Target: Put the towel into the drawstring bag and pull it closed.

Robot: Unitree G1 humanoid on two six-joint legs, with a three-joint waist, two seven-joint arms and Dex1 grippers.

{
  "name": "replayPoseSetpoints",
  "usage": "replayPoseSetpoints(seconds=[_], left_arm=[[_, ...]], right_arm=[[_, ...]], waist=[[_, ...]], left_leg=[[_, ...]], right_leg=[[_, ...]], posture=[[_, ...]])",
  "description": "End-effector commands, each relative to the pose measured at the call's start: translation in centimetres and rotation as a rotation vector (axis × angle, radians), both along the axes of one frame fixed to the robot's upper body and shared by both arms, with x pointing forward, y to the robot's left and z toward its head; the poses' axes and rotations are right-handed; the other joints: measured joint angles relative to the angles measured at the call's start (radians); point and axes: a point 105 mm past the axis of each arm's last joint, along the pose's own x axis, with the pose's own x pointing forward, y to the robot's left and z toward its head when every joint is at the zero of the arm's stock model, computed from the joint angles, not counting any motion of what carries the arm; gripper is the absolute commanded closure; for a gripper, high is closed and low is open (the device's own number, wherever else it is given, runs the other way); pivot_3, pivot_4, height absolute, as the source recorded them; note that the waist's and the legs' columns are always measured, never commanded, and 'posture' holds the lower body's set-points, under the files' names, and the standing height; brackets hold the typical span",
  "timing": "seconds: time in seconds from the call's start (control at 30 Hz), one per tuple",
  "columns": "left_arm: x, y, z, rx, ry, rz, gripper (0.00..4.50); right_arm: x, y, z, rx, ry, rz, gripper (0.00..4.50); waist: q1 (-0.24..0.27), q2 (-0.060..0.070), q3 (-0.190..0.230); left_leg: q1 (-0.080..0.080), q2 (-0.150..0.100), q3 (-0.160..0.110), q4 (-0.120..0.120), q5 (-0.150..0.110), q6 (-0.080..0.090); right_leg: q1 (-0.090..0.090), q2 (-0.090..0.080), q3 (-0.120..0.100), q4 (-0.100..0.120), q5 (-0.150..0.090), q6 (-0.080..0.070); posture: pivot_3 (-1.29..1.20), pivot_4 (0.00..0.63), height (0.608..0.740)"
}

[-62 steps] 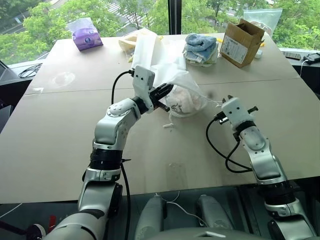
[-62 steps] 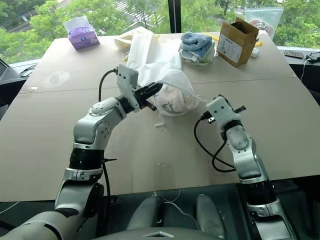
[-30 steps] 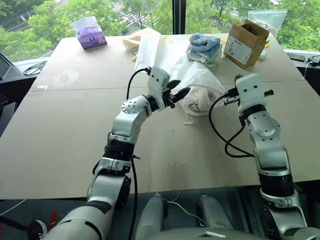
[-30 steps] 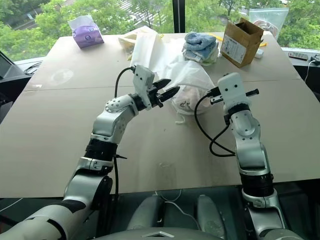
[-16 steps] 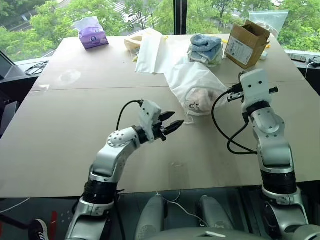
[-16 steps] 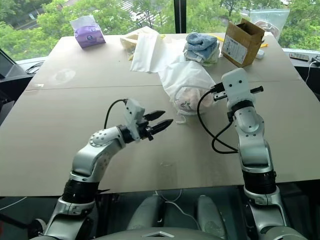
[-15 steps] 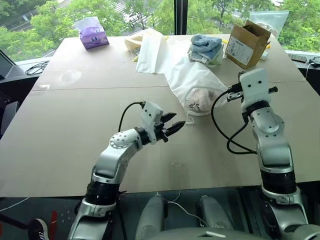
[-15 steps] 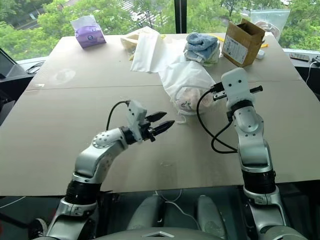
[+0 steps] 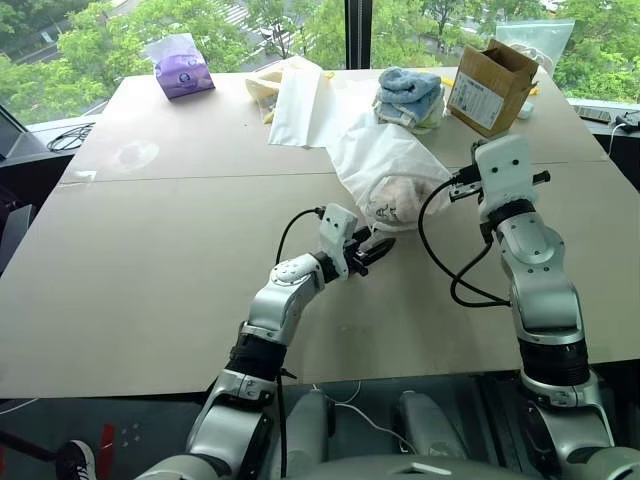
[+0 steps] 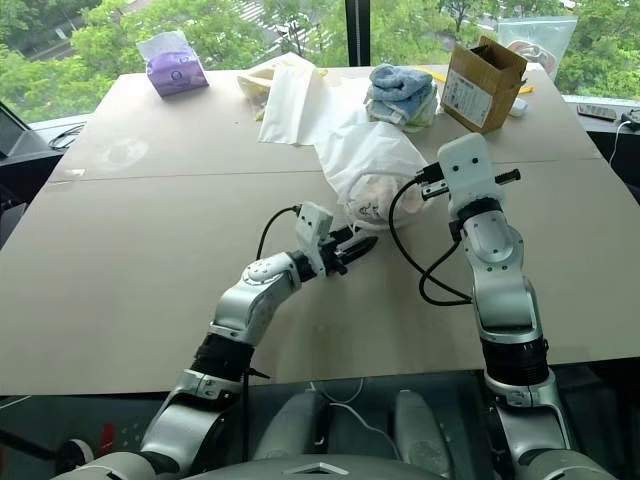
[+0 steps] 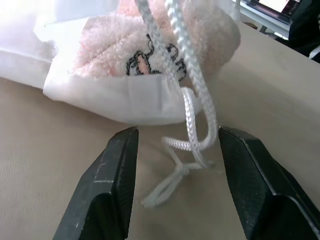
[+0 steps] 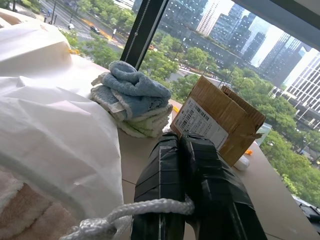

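The white cord is ready for the left gripper to close on: both fingers reach past its knot on either side, near the table, so the gripper would hold the cord if it closed now.
The drawstring bag lies on the table, and the pale pink towel with its dark printed mark shows bare in the bag's open mouth. A loose loop of white cord trails from the bag's mouth onto the table. My left gripper is low over the table just in front of the bag, open, with that loop lying between its fingers untouched. My right gripper is raised at the bag's right side and shut on another stretch of cord.
Behind the bag lie a flat white sheet, a stack of light-blue and white towels and a cardboard box. A purple tissue pack sits at the back left. The wide tabletop stretches to my left.
My left gripper has dropped from beside the bag to table level and moved right, so its open fingers now flank the loose cord. The right arm has risen and its gripper has closed.
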Motion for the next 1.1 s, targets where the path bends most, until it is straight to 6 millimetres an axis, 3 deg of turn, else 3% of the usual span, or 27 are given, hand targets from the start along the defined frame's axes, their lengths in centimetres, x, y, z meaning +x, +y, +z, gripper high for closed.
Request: replayPoseSetpoints(seconds=[0.03,0.07,0.1,0.13,0.17,0.3,0.5,0.73,0.93,1.1], left_arm=[[0.3,-0.5,0.8,-0.029,-0.028,-0.007,1.93],[0.4,-0.5,0.7,-0.033,-0.015,0.0,1.93],[0.4,-0.5,0.6,-0.034,-0.006,0.005,2.5],[0.5,-0.4,0.5,-0.034,0.004,0.016,2.54],[0.6,-0.3,0.4,-0.029,0.006,0.026,3.11],[1.0,0.4,0.6,-0.008,-0.015,0.054,4.44],[1.1,4.3,1.7,-0.004,-0.082,0.209,4.44],[3.0,11.8,6.2,0.103,-0.33,0.546,4.44],[4.3,16.2,12.5,0.27,-0.644,0.755,4.44],[4.6,17.3,17.6,0.303,-0.814,0.782,4.44]], right_arm=[[-0.4,0.3,1.7,0.0,-0.069,0.003,4.5],[-0.4,0.4,1.9,0.002,-0.073,0.004,4.5],[-0.4,0.4,2.0,0.003,-0.077,0.005,4.5],[-0.4,0.5,2.1,0.004,-0.082,0.007,4.5],[-0.4,0.6,2.3,0.005,-0.085,0.007,4.5],[-0.4,0.5,2.3,0.004,-0.086,0.005,4.5],[-0.4,-0.2,2.6,-0.005,-0.09,-0.01,4.5],[0.3,-1.7,4.1,-0.034,-0.106,-0.017,4.5],[1.2,-4.0,5.8,0.045,-0.108,-0.045,4.5],[1.7,-5.5,7.6,0.165,-0.1,-0.042,4.5]], waist=[[0.0,0.0,0.0],[0.001,0.0,0.0],[0.001,0.0,0.0],[0.001,0.0,0.0],[0.001,0.0,0.0],[0.001,0.0,0.0],[-0.006,0.0,0.0],[0.001,0.0,0.0],[0.003,0.0,0.0],[0.001,0.0,0.0]], left_leg=[[0.0,0.0,0.0,0.0,0.0,0.0],[0.0,0.0,0.0,0.0,0.0,0.0],[0.0,0.0,0.0,0.0,0.0,0.0],[0.0,0.0,0.0,0.0,0.0,0.0],[0.0,0.0,0.0,0.0,0.0,0.0],[0.0,0.0,0.0,0.0,0.0,0.0],[0.0,0.0,0.0,0.0,0.0,0.0],[0.0,0.0,0.0,0.0,0.0,0.0],[-0.001,0.0,-0.001,0.0,0.0,0.0],[-0.001,-0.001,-0.001,-0.001,0.0,0.0]], right_leg=[[0.0,0.0,0.0,0.0,0.0,0.0],[0.0,0.0,0.0,0.0,0.0,0.0],[0.0,0.0,0.0,0.0,0.0,0.0],[0.0,0.0,0.0,0.0,0.0,0.0],[0.0,0.0,0.0,0.0,0.0,0.0],[0.0,0.0,0.0,0.0,0.0,0.0],[0.0,0.0,0.001,0.0,0.0,0.0],[0.0,0.0,0.0,0.0,0.0,0.0],[0.0,-0.001,-0.001,-0.001,0.0,0.0],[-0.001,-0.001,-0.001,-0.001,0.0,0.0]], posture=[[0.0,0.15,0.74],[0.0,0.15,0.74],[0.0,0.15,0.74],[0.0,0.15,0.74],[0.0,0.15,0.74],[0.0,0.15,0.74],[0.0,0.15,0.74],[0.0,0.15,0.74],[0.0,0.15,0.74],[0.0,0.15,0.74]])
